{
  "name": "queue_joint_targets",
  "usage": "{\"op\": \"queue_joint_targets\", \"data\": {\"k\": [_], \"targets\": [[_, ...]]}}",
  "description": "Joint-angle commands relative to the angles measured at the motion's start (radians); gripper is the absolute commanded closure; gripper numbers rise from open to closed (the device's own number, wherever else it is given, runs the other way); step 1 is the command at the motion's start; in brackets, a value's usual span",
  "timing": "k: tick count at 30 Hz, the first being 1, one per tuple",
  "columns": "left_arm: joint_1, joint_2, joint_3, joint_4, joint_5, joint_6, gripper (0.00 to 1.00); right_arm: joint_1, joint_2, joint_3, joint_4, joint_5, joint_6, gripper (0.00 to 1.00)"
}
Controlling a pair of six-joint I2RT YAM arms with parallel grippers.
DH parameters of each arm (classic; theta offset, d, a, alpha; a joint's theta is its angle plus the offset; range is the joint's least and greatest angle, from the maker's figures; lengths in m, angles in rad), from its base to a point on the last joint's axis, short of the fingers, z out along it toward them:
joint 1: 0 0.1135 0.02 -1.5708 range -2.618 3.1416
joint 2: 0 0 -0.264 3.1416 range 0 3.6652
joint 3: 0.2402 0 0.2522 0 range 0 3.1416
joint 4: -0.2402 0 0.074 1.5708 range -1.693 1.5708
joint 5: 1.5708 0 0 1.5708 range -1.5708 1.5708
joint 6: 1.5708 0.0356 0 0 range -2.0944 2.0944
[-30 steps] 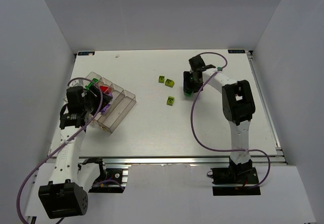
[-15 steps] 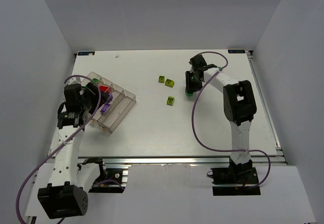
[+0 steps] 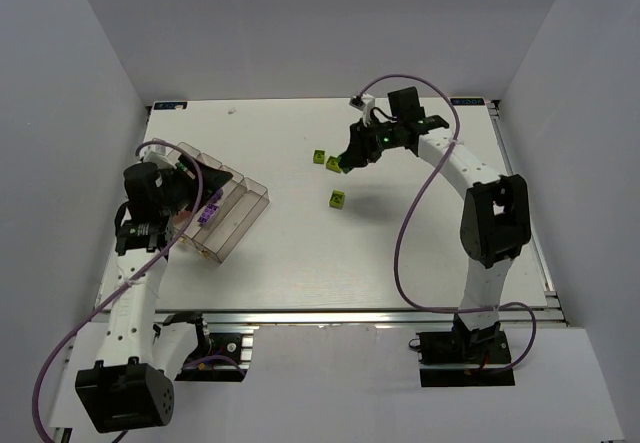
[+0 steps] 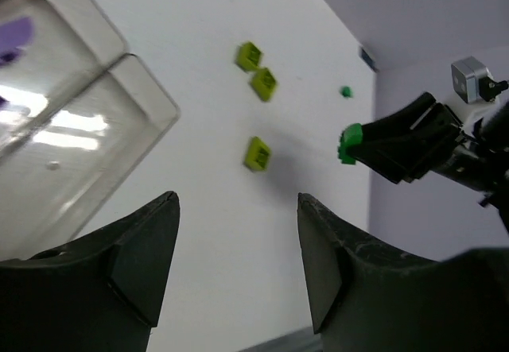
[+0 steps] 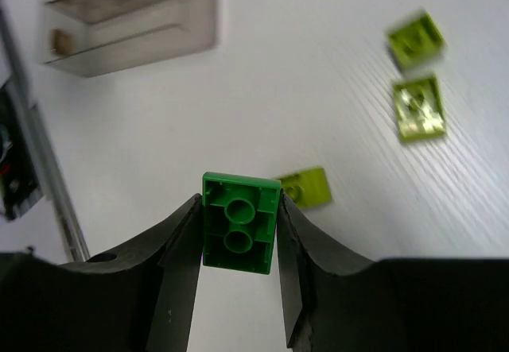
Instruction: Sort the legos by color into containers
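Note:
My left gripper grabs the green lego by its exposed end next, to sort it by color into the clear divided tray.
My right gripper is shut on a green lego, held underside up above the table; the left wrist view shows this lego at the jaw tips too. Below it lie three yellow-green legos, which the right wrist view also catches. The clear divided containers tray sits at the left, with a purple lego inside. My left gripper hovers open and empty over the tray's far side.
White walls enclose the table on three sides. The aluminium rail runs along the near edge by the arm bases. The right arm's purple cable loops over the table's right half.
The right gripper closed on the green lego, lifted it and swung left toward the yellow-green legos. The left arm shifted slightly over the tray, still open.

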Motion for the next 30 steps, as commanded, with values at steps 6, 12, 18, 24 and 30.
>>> {"op": "queue_joint_targets", "data": {"k": [6,12,18,24,30], "targets": [[-0.012,-0.002,-0.078,0.296,0.300,-0.188,0.29,0.061,-0.166,-0.096,0.159,-0.446,-0.357,1.00],[-0.077,0.009,-0.115,0.417,0.344,-0.271,0.28,0.150,-0.212,-0.124,0.123,-0.374,-0.571,1.00],[-0.212,0.067,-0.144,0.478,0.318,-0.278,0.28,0.241,-0.195,-0.071,0.129,-0.321,-0.584,1.00],[-0.303,0.123,-0.112,0.451,0.274,-0.246,0.27,0.307,-0.165,-0.008,0.150,-0.288,-0.523,1.00],[-0.352,0.156,-0.102,0.454,0.255,-0.234,0.27,0.342,-0.166,-0.003,0.150,-0.279,-0.512,1.00]]}}
